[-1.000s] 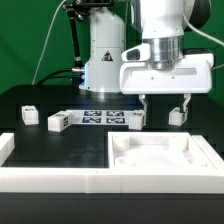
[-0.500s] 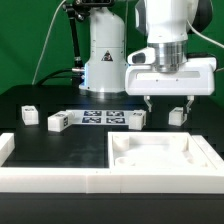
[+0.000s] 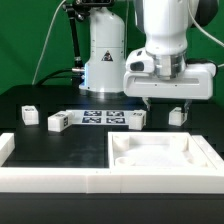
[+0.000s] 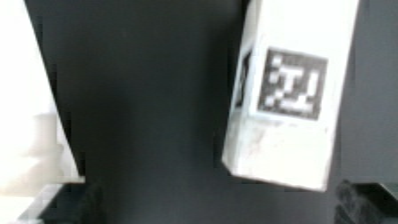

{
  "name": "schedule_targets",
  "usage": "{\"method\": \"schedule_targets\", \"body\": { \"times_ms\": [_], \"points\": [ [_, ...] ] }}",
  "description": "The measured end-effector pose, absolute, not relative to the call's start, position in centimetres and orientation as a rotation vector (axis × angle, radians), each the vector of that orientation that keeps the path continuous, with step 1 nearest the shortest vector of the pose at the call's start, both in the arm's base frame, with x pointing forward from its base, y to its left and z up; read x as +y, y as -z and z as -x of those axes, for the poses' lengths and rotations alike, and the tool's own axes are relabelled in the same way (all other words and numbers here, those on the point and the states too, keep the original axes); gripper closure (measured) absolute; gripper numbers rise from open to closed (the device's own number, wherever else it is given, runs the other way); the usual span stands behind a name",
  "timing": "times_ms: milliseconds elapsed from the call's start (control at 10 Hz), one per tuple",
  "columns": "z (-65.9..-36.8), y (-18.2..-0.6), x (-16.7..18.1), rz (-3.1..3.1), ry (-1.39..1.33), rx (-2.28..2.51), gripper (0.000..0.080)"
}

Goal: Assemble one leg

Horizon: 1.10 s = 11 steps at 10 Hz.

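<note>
The white leg still lies off to one side, short of my fingers, so it is too early to close on the leg; my gripper should move about 4 cm across, over the leg, and lower about 2 cm first.
Several small white legs lie on the black table in the exterior view: two at the left, one beside the marker board and one further right. My gripper hangs open and empty just above the two right-hand legs, one finger near each. In the wrist view a white leg with a black-and-white tag lies on the dark table, off to one side of the open gripper. The dark fingertips barely show at the frame's corners.
The marker board lies between the legs. A large white square panel with a raised rim sits at the front right. A long white rim piece runs along the front. The robot base stands behind.
My gripper has shifted slightly to the exterior view's right, turned a little and dropped slightly. The legs have not moved.
</note>
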<state>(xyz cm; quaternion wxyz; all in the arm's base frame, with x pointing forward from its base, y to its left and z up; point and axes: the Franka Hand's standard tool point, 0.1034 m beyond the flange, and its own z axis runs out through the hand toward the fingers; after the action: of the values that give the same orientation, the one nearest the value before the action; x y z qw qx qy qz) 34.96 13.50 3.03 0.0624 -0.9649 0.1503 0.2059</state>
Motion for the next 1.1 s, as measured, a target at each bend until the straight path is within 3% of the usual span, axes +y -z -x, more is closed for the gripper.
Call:
{"method": "schedule_targets", "body": {
  "times_ms": [600,1100],
  "points": [
    [-34.0,-3.0,14.3,2.626,-1.316,0.411,0.0151],
    [-33.9,-1.5,16.2,2.634,-1.348,0.412,0.0151]
  ]
}}
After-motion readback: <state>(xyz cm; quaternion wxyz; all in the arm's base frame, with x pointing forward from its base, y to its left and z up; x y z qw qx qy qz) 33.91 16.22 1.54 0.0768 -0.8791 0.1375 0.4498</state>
